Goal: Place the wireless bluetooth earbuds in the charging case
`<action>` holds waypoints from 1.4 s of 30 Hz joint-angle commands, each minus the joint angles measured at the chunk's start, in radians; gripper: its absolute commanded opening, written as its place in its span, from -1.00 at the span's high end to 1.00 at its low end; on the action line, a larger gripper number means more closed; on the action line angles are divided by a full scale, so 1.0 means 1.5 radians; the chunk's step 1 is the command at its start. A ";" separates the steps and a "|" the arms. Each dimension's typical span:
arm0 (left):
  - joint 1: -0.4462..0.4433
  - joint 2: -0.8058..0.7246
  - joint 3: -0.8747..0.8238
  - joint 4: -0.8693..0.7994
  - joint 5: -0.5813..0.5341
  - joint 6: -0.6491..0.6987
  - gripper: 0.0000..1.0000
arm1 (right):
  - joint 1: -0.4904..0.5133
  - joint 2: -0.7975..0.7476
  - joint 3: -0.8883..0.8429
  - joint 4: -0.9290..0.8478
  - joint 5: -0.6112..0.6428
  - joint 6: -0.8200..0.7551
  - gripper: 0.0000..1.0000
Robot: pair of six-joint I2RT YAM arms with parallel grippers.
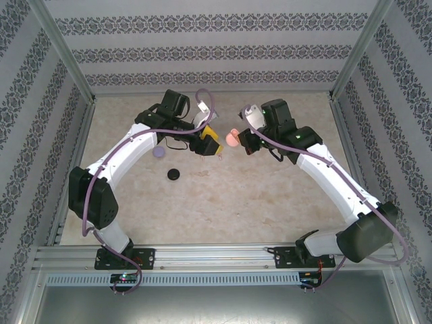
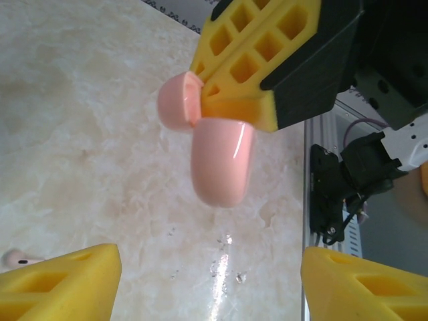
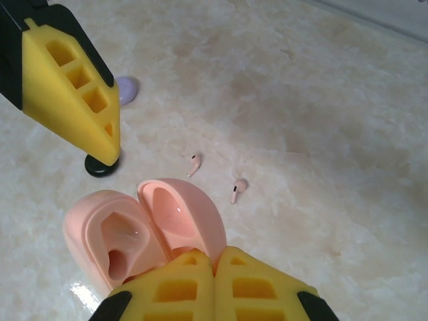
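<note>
Next, my left gripper grabs the charging case by its lower body [image 1: 231, 140] [image 2: 221, 164]. This leaves the sockets and open lid free for the earbuds to go in.
A pale pink charging case [image 3: 110, 234] hangs above the table with its lid [image 3: 184, 214] swung open and both sockets empty. My right gripper [image 3: 214, 277] is shut on the lid's edge near the hinge. From above, the case [image 1: 231, 137] sits between the two grippers. Two pale pink earbuds [image 3: 194, 164] [image 3: 237, 189] lie loose on the table just beyond it. My left gripper [image 2: 210, 287] stands open and holds nothing, facing the case [image 2: 221, 160] from a short way off. One earbud [image 2: 17, 257] lies left of its left finger [image 2: 63, 281].
A light purple round case [image 1: 159, 152] and a black round case [image 1: 175, 175] rest on the marble table left of the grippers. The black case [image 3: 99, 166] lies to the front left of the left gripper. A metal frame rail [image 1: 216, 253] runs along the near edge.
</note>
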 commanded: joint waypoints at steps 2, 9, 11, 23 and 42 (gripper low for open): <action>0.004 0.015 0.026 -0.056 0.047 0.045 -0.43 | 0.020 0.008 0.027 -0.029 0.042 -0.034 1.00; 0.001 0.052 0.059 -0.088 0.085 0.060 -0.41 | 0.044 0.016 0.045 -0.038 0.040 -0.044 1.00; -0.002 0.059 0.067 -0.094 0.088 0.063 -0.40 | 0.051 0.021 0.054 -0.043 0.041 -0.046 1.00; -0.006 0.071 0.079 -0.100 0.105 0.072 -0.25 | 0.074 0.045 0.069 -0.051 0.052 -0.052 1.00; -0.013 0.084 0.082 -0.102 0.124 0.076 0.18 | 0.083 0.052 0.076 -0.045 0.048 -0.046 1.00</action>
